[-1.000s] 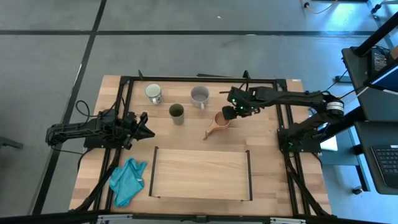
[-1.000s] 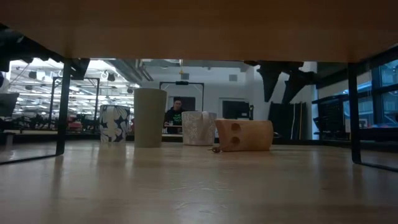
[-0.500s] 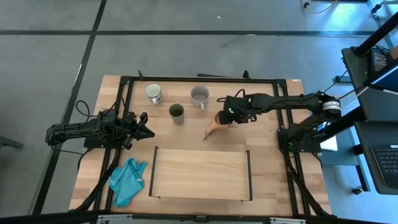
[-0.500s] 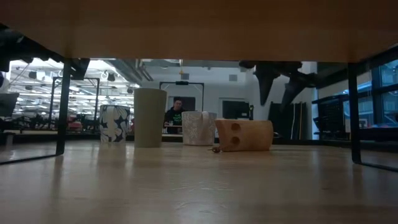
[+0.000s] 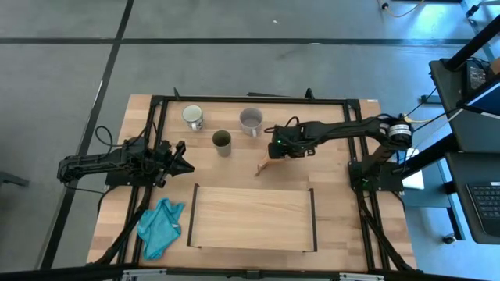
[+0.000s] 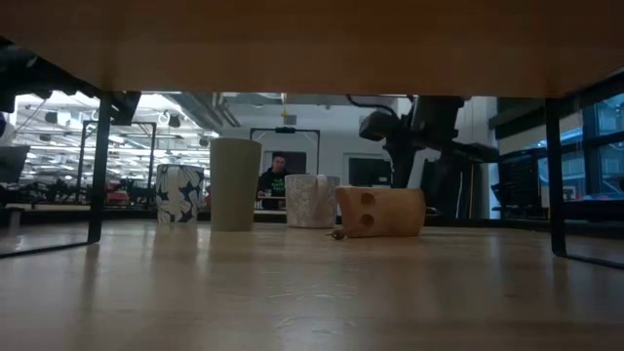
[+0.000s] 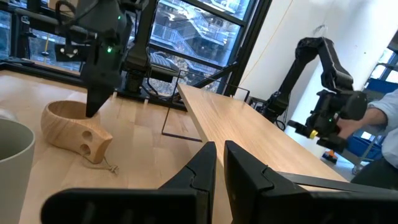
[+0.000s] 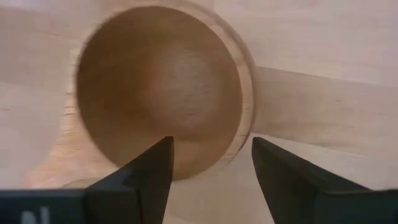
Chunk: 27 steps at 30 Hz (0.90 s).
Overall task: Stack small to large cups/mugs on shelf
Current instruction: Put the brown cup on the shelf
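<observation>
My right gripper should first move about 3 cm across and about 1 cm down, and only then close on the cup, since the fingertips still hover above the wooden cup's rim (image 8: 232, 151).
The tan wooden long-handled cup (image 5: 262, 166) (image 6: 380, 212) (image 7: 71, 127) (image 8: 161, 87) stands on the tabletop behind the shelf (image 5: 250, 218). My right gripper (image 5: 276, 148) (image 7: 93, 102) (image 8: 211, 146) hangs open above it, pointing down. One finger is over the bowl and the other is outside the rim (image 8: 245, 118); no touch shows. The dark olive-green cup (image 5: 222, 142), the white mug (image 5: 193, 117) and the grey mug (image 5: 251, 120) stand upright on their bases along the far side. My left gripper (image 5: 186, 162) (image 7: 221, 155) waits shut at the table's left.
A teal cloth (image 5: 160, 226) lies at the near left corner. The shelf's black rails (image 5: 192, 215) run along its short edges, and its top is bare. The table's black frame (image 5: 355, 148) runs close behind the right arm. A person (image 7: 379, 118) stands beyond the table beside another robot arm.
My right gripper has moved toward the table's left and come down over the wooden cup, its fingers now on either side of the rim. The cups and my left arm have stayed where they were.
</observation>
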Each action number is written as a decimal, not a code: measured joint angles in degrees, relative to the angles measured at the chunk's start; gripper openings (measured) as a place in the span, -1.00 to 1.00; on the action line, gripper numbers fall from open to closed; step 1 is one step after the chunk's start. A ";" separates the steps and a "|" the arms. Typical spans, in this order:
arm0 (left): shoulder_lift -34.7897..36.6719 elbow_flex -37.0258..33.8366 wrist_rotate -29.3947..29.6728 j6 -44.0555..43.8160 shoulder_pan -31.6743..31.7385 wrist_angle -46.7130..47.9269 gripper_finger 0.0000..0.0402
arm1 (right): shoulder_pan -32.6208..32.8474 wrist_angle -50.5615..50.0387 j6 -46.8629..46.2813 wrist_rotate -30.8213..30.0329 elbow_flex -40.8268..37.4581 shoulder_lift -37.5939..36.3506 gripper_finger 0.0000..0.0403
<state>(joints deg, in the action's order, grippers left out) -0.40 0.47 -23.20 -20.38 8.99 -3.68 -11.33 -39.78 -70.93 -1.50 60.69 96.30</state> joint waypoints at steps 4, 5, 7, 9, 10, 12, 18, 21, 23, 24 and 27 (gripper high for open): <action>-0.02 -0.01 0.00 0.00 0.00 0.02 -0.86 | 0.00 -0.17 0.41 -0.07 0.00 1.36 0.08; -0.02 -0.01 0.00 0.00 -0.01 0.01 -0.86 | -0.11 -0.23 0.54 -0.11 0.00 1.70 0.08; -0.02 -0.02 0.00 0.00 0.00 0.02 -0.86 | -0.47 -0.40 0.91 -0.37 0.00 2.00 0.07; -0.02 0.00 0.00 -0.02 0.00 0.02 -0.86 | -0.97 -0.90 2.00 -1.21 0.00 1.96 0.03; -0.01 0.00 0.00 0.00 -0.02 0.02 -0.86 | -1.27 -1.17 2.45 -1.74 0.00 1.95 -0.01; -0.01 0.00 0.00 -0.01 -0.01 0.02 -0.86 | -2.04 -2.35 3.74 -2.08 0.00 1.56 -0.11; -0.02 -0.02 0.00 0.00 -0.01 0.02 -0.86 | -3.81 -2.73 7.01 -1.91 0.00 1.43 -0.53; -0.01 -0.01 0.00 0.00 -0.01 0.01 -0.86 | -4.26 -2.87 8.19 -1.64 0.00 1.43 -0.73; -0.02 -0.02 0.00 0.00 0.00 0.02 -0.86 | -4.53 -2.98 8.98 -1.68 0.00 1.43 -0.80; 0.00 0.00 0.00 0.00 0.00 0.02 -0.86 | -4.69 -2.98 9.80 -1.67 0.00 1.43 -0.81; -0.02 -0.02 0.00 0.00 0.00 0.02 -0.86 | -5.56 -3.03 11.63 -1.60 0.00 1.43 -0.81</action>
<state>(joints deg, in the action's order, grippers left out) -0.42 0.45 -23.20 -20.38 8.99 -3.66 -16.90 -42.81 -59.30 -3.10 60.69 97.73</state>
